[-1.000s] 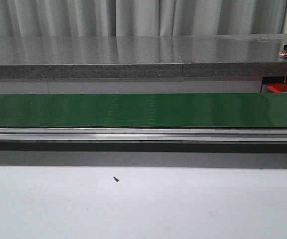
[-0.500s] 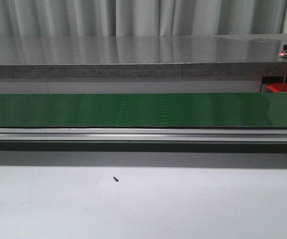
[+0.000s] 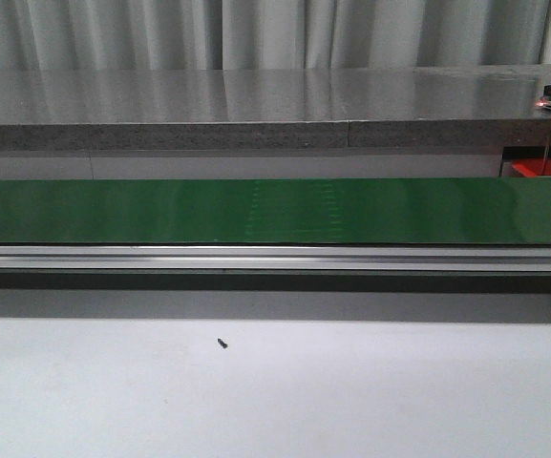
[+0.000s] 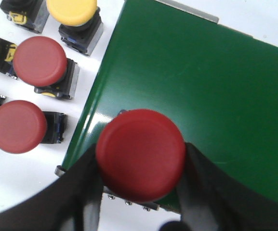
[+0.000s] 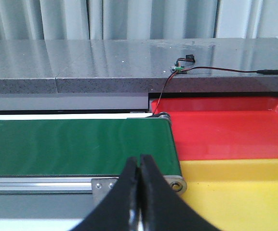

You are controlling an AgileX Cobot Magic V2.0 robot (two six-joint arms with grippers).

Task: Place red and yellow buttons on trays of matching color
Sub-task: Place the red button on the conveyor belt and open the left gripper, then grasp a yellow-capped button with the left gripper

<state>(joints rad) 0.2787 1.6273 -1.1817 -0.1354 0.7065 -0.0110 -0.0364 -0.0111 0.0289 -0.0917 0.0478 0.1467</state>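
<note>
I should open my left gripper now. The red button (image 4: 141, 155) is over the green belt, inside the belt's end edge in the left wrist view, so the button would stand.
In the left wrist view my left gripper (image 4: 141, 166) is shut on a red button (image 4: 141, 151), held over the near end of the green belt (image 4: 201, 91). Beside the belt, on the white table, stand two more red buttons (image 4: 40, 61) (image 4: 18, 126) and two yellow buttons (image 4: 72, 9). The right wrist view shows my right gripper (image 5: 139, 168) shut with nothing in it, just in front of the belt's other end (image 5: 76, 147). Past that end lie the red tray (image 5: 225, 130) and the yellow tray (image 5: 235, 192). Neither gripper shows in the front view.
The front view holds the long green belt (image 3: 275, 210) on its aluminium rail, a grey counter behind it, and a small black screw (image 3: 222, 343) on the white table. A corner of the red tray (image 3: 542, 168) peeks at the far right. A wired board (image 5: 179, 66) lies on the counter.
A faint patch of marks on the belt has shifted to the right across the three front frames. Nothing else in that view has moved.
</note>
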